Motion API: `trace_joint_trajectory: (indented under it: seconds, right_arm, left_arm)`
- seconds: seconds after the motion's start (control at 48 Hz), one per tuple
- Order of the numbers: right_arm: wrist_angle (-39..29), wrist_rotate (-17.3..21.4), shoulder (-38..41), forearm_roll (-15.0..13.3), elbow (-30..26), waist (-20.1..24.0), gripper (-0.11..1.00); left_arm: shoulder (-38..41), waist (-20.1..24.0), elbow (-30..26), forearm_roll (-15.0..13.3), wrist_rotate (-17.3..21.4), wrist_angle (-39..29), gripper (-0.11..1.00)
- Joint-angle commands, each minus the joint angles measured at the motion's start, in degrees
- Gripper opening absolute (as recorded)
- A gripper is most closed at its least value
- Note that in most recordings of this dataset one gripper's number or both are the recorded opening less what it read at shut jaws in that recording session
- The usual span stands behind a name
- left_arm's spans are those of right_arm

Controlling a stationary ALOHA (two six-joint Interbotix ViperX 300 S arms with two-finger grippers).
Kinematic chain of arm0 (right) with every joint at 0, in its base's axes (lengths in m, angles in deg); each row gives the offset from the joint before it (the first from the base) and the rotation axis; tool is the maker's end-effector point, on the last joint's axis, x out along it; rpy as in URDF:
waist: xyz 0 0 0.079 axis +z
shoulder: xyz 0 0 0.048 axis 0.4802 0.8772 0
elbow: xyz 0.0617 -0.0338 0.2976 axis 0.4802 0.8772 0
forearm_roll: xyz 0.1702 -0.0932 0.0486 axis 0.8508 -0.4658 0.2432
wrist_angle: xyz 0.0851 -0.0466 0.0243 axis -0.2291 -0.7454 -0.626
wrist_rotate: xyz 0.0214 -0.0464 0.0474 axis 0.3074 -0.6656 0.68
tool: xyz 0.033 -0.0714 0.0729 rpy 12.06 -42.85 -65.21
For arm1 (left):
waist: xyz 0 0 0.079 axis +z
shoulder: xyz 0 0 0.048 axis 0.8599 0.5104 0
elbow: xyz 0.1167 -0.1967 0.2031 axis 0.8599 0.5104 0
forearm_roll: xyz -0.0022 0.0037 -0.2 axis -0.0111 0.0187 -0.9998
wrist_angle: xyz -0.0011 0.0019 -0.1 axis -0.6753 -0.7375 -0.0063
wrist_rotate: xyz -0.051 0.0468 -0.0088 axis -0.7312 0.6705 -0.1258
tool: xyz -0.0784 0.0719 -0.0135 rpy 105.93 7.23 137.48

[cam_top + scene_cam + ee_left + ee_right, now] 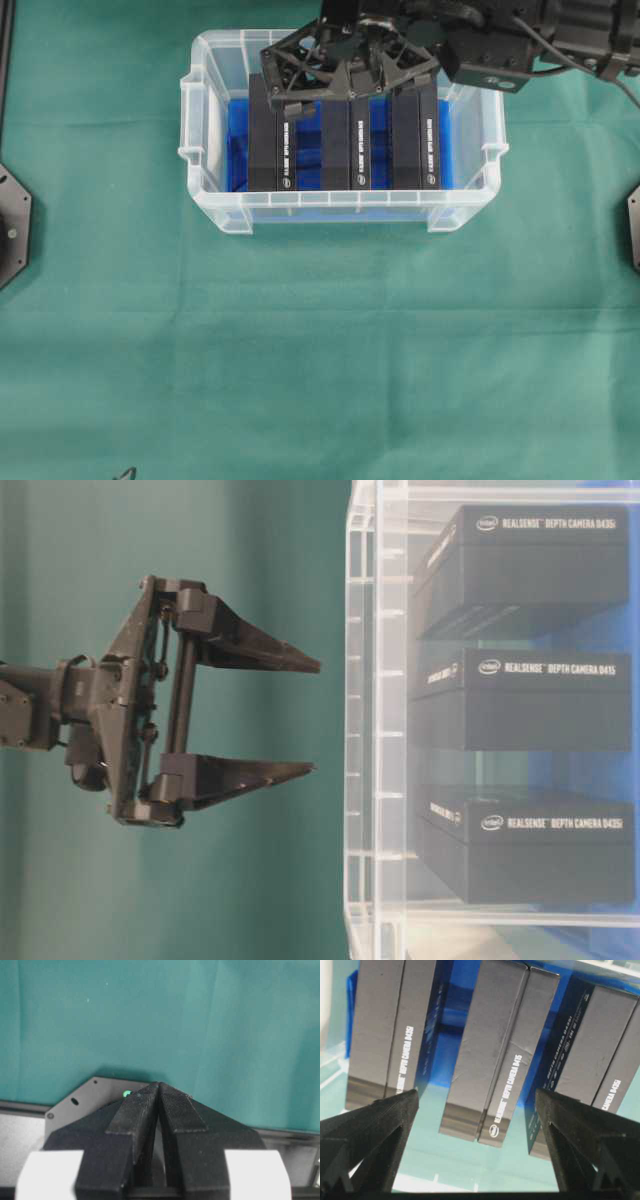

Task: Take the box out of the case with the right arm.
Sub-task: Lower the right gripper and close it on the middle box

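I will grab the middle box by its long sides with my right gripper next, as only the blue gaps beside it have finger room.
The clear case (340,213) with a blue bottom holds three black boxes standing on edge: left (265,140), middle (345,150) and right (415,140). My right gripper (347,90) hangs open over the back of the case, above the boxes and touching none. In the right wrist view its gripper (476,1097) frames the middle box (490,1050), with the left box (390,1025) and right box (600,1045) beyond each finger. The table-level view shows the open gripper (315,717) apart from the case wall (360,730). My left gripper (159,1085) is shut on nothing.
Green cloth (320,350) covers the table around the case. Black base plates sit at the left edge (12,225) and right edge (632,230). The left gripper rests over a grey-black plate (75,1102) at the cloth's border.
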Motion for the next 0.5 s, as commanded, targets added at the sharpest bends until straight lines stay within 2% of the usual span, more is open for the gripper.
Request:
trace_joint_trajectory:
  seconds: [0.0,0.271,0.48]
  right_arm:
    - [0.3,0.0,-0.5,0.0,0.0,0.0,0.95]
    - [5.0,2.9,0.5,0.0,5.1,-0.1,0.95]
    - [10.5,3.6,0.7,0.6,10.5,-0.2,0.95]
  left_arm:
    - [0.2,-0.2,-1.1,0.2,-0.1,0.1,0.0]
    - [0.2,-0.2,-1.1,0.2,-0.1,0.1,0.0]
    - [0.4,-0.2,-1.1,0.2,-0.1,0.1,0.0]
